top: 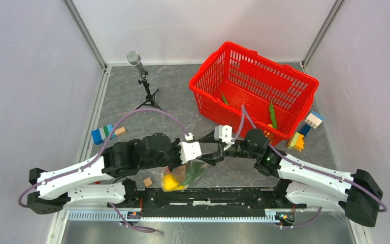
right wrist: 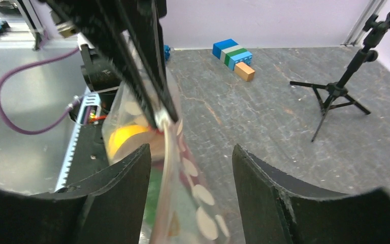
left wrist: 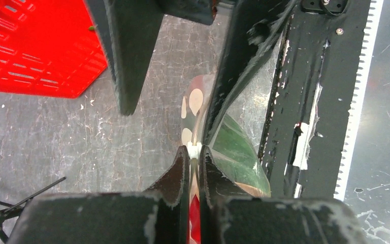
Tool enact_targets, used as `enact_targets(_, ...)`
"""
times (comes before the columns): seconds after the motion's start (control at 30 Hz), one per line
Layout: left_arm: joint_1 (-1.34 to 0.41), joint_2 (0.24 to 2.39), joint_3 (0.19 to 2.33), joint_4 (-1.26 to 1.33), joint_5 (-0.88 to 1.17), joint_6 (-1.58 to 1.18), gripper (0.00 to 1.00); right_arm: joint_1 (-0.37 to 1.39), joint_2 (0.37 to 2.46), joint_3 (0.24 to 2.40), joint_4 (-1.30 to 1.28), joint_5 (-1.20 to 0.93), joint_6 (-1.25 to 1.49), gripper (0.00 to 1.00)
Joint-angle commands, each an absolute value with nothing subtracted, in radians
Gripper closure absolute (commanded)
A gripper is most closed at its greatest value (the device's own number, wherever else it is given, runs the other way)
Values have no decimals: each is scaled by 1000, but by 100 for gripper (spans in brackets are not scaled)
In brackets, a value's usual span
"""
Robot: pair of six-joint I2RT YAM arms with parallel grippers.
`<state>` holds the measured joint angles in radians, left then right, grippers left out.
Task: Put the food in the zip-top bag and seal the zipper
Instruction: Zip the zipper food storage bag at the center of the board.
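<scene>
The zipper strip (left wrist: 194, 149) has to be held steady for my left gripper to seal, so my right gripper needs to grip the zip-top bag's top edge (left wrist: 198, 125) beside my left gripper.
The zip-top bag (top: 185, 175) hangs between my two grippers, clear with white dots (right wrist: 195, 195). Inside it I see a yellow piece (top: 169, 181), also in the right wrist view (right wrist: 122, 138), a green pod (left wrist: 238, 147) and something red (left wrist: 195, 218). My left gripper (left wrist: 194, 151) is shut on the white zipper strip (left wrist: 194, 149) at the bag's top edge. My right gripper (right wrist: 190, 152) is open, one finger on each side of the bag's top edge, apart from it. Two green pods (top: 272, 113) lie in the basket.
A red mesh basket (top: 289, 76) stands at the back right. Toy blocks (top: 304, 133) lie beside it, more blocks (top: 103, 134) at the left. A wooden cube (top: 148, 182) lies by the bag. A microphone on a tripod (top: 143, 81) stands at the back.
</scene>
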<state>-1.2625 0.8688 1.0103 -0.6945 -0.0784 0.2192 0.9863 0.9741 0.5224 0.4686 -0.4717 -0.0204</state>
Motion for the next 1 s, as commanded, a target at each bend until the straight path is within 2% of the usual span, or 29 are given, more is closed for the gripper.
enact_targets(0.0,-1256,873,1063,-646,-48,221,98,986,1044,655,269,-515,-156,40)
enact_targets(0.13,-1256,865,1059,-641,-54,220,98,986,1071,674,236,-539,-184,55)
enact_targets(0.3,-1256,844,1051,-640,-68,213,98,986,1073,675,241,-590,-183,59)
enact_targets(0.37,-1257,837,1047,-637,-69,212,98,987,1076,675,240,-587,-183,65)
enact_targets(0.57,-1258,825,1045,-641,-78,203,98,986,1078,670,270,-548,-164,99)
enact_targets(0.83,-1256,793,1022,-620,-142,183,98,985,975,571,366,-214,-103,100)
enact_targets(0.97,-1255,773,1002,-630,-179,173,98,978,922,566,336,-101,-102,100)
